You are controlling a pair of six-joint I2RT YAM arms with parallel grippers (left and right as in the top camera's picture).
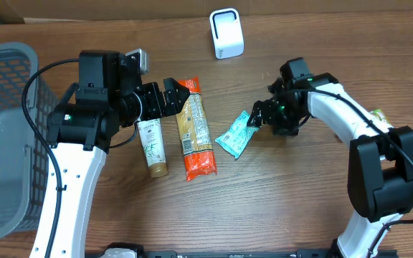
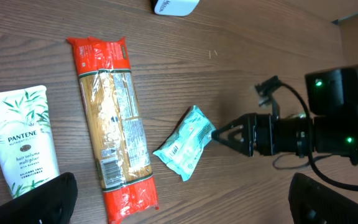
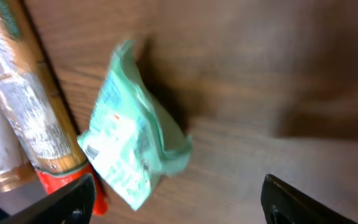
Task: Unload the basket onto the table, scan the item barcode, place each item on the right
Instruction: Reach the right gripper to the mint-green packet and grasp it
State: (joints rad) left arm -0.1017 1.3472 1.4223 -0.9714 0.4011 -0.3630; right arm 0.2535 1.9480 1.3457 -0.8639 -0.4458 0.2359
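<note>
The barcode of the teal packet should stay uncovered to scan. My right gripper next needs to grab the teal packet by the edge away from its barcode (image 1: pixel 247 125) (image 3: pixel 164 138).
A small teal packet (image 1: pixel 234 135) (image 2: pixel 185 149) (image 3: pixel 132 146) lies flat on the wooden table. My right gripper (image 1: pixel 254 119) (image 3: pixel 179 186) is open just right of it, holding nothing; the packet's near end lies beside one finger (image 3: pixel 67 202). The left wrist view shows that gripper (image 2: pixel 229 134) pointing at the packet's edge. My left gripper (image 1: pixel 180 97) (image 2: pixel 182 186) hangs wide open above an orange pasta pack (image 1: pixel 194 129) (image 2: pixel 114 130), whose barcode (image 2: pixel 107 168) faces up. The white scanner (image 1: pixel 226 33) (image 2: pixel 176 6) stands at the back.
A white Pantene tube (image 1: pixel 151 145) (image 2: pixel 20 143) lies left of the pasta pack. A grey mesh basket (image 1: pixel 2 136) stands at the table's left edge. A small yellowish item (image 1: pixel 378 115) peeks out behind the right arm.
</note>
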